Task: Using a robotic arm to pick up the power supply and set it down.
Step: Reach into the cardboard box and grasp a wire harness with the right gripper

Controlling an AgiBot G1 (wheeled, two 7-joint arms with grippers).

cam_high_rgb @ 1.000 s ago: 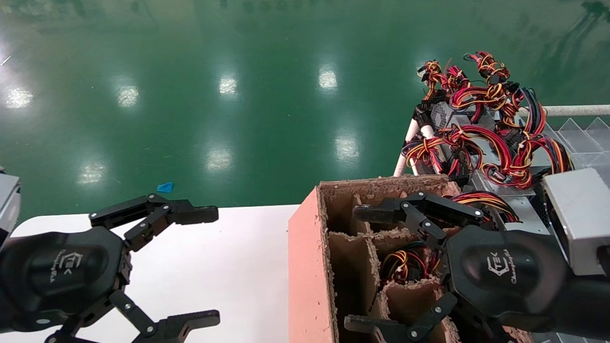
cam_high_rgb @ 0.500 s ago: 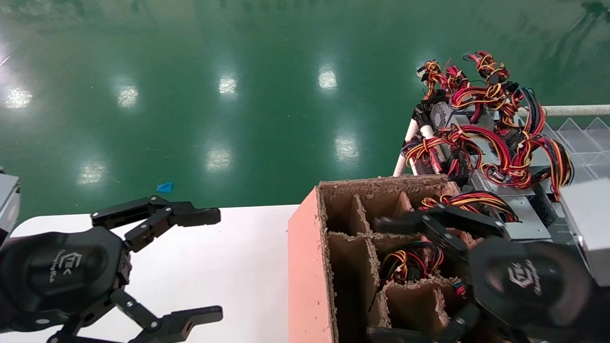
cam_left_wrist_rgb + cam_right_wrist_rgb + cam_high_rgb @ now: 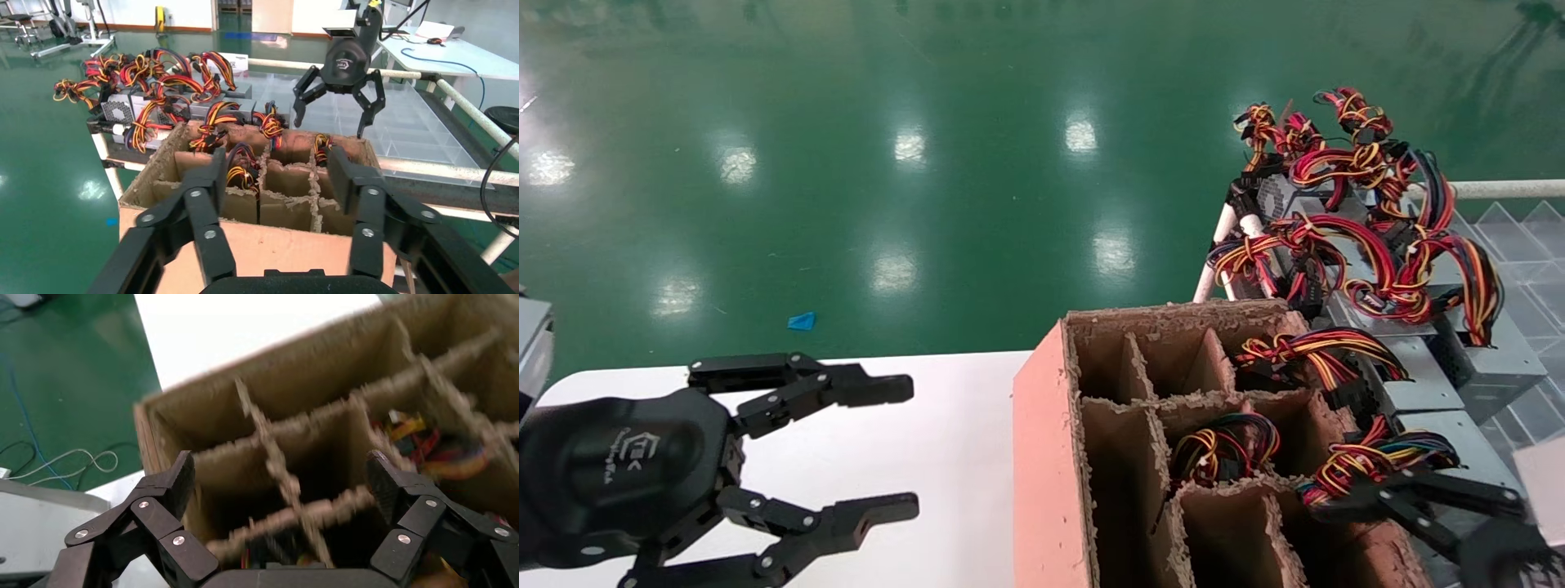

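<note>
My right gripper's fingers hover over torn cardboard dividers with the wire bundle (image 3: 1370,461) below them, so the gripper needs to come down about 1 cm before closing on the bundle.
Several grey power supplies (image 3: 1487,363) with red, yellow and black wire bundles (image 3: 1369,237) lie on the rack at the right. More wire bundles (image 3: 1226,445) stick out of cells of the divided cardboard box (image 3: 1042,457). My right gripper (image 3: 281,474) hangs open and empty above the box's near right cells; only one finger (image 3: 1410,494) shows in the head view. The left wrist view shows it (image 3: 330,122) above the box's far side. My left gripper (image 3: 907,447) is open and empty over the white table (image 3: 952,392), left of the box.
The box's torn cardboard dividers (image 3: 264,177) form narrow cells. White rack tubes (image 3: 1222,237) and a clear partitioned tray (image 3: 1524,237) lie behind and right of the box. Green floor (image 3: 887,163) lies beyond the table edge, with a blue scrap (image 3: 802,321) on it.
My right gripper has moved right and toward the near corner of the box, uncovering the cells and their wires. My left gripper's fingers have come somewhat closer together.
</note>
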